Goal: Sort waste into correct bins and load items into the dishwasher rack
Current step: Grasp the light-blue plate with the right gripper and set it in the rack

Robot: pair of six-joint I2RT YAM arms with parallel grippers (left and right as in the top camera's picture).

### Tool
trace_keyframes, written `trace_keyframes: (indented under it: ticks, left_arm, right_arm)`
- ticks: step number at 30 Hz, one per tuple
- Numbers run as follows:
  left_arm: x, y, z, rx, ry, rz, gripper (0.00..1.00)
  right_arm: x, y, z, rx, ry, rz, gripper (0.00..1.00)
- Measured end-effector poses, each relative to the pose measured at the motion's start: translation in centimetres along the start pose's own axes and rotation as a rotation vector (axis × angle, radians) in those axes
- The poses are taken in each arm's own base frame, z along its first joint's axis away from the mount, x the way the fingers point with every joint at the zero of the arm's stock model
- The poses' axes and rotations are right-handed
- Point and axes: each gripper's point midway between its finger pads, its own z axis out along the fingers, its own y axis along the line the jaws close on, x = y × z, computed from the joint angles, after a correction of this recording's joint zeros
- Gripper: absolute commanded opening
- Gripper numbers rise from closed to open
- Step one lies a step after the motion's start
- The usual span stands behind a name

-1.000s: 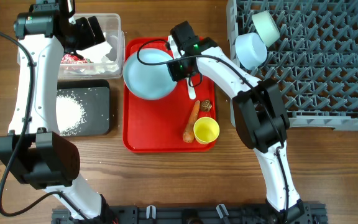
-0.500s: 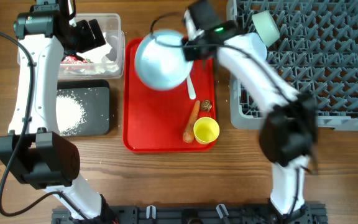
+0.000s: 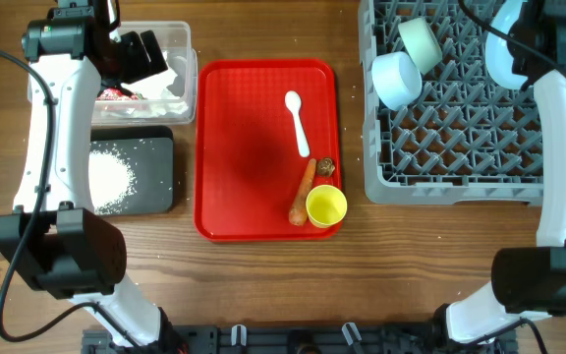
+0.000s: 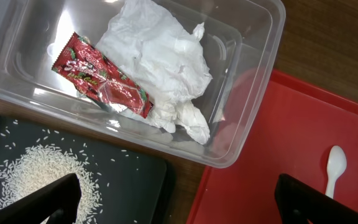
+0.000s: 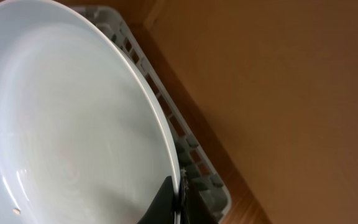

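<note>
Next, my left gripper grabs the yellow cup by its open rim (image 3: 325, 195), and the cup's base end stays free to hand over to my right gripper.
My right gripper (image 5: 178, 202) is shut on the rim of the pale blue plate (image 5: 67, 118), held on edge over the far right of the grey dishwasher rack (image 3: 460, 147); the plate (image 3: 504, 54) shows partly behind the arm overhead. Two pale bowls (image 3: 396, 79) (image 3: 421, 41) lie in the rack. My left gripper (image 4: 179, 205) is open above the clear tub (image 3: 180, 44), which holds crumpled tissue (image 4: 160, 62) and a red wrapper (image 4: 101, 78). Rice (image 3: 106, 175) lies in the black tray (image 3: 160, 177). The white spoon (image 3: 298, 123), carrot (image 3: 303, 192), brown lump (image 3: 327, 167) and yellow cup (image 3: 326, 207) are on the red tray.
The flat red serving tray (image 3: 244, 157) lies between the bins and the rack. A wooden table (image 3: 263, 285) runs under everything. The rack's upright pegs fill its floor.
My right arm has swung the plate from above the red tray to the far right of the rack. The spoon now shows uncovered. The left arm has not moved.
</note>
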Motion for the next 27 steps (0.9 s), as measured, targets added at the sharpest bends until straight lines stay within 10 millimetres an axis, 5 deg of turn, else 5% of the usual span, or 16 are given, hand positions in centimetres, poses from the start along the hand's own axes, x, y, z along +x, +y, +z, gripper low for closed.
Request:
trace_keyframes:
  ticks: [9,10,12,14,18,21,23,24,27]
  left_arm:
    - [0.0,0.0,0.0,0.000,0.000,0.000,1.00]
    - [0.0,0.0,0.0,0.000,0.000,0.000,1.00]
    - [0.0,0.0,0.0,0.000,0.000,0.000,1.00]
    - [-0.1,0.0,0.0,0.002,-0.005,0.000,1.00]
    - [-0.7,-0.3,0.0,0.012,-0.028,-0.001,1.00]
    - [-0.5,-0.8,0.0,0.043,-0.019,-0.003,0.99]
    - [-0.4,-1.5,-0.1,0.079,-0.009,-0.001,0.96]
    - [-0.1,-2.2,-0.1,0.107,0.001,0.006,0.96]
    - [1.6,-5.7,-0.3,0.158,0.037,0.071,1.00]
  right_arm:
    - [1.1,8.5,7.5,-0.019,0.038,-0.268,0.09]
    - [1.3,9.4,7.8,-0.048,0.041,-0.282,0.19]
    - [1.5,11.8,7.5,-0.166,0.031,-0.298,0.89]
    - [1.6,14.3,6.9,-0.302,0.017,-0.284,0.98]
    - [2.5,15.1,6.3,-0.364,0.068,-0.175,1.00]
    - [1.8,14.1,2.8,-0.486,0.054,-0.106,1.00]
    - [0.6,13.7,-2.1,-0.683,0.001,-0.059,1.00]
    - [-0.1,13.8,-6.5,-0.868,-0.043,-0.036,1.00]
    - [1.4,16.0,-13.1,-1.230,0.002,-0.050,0.92]
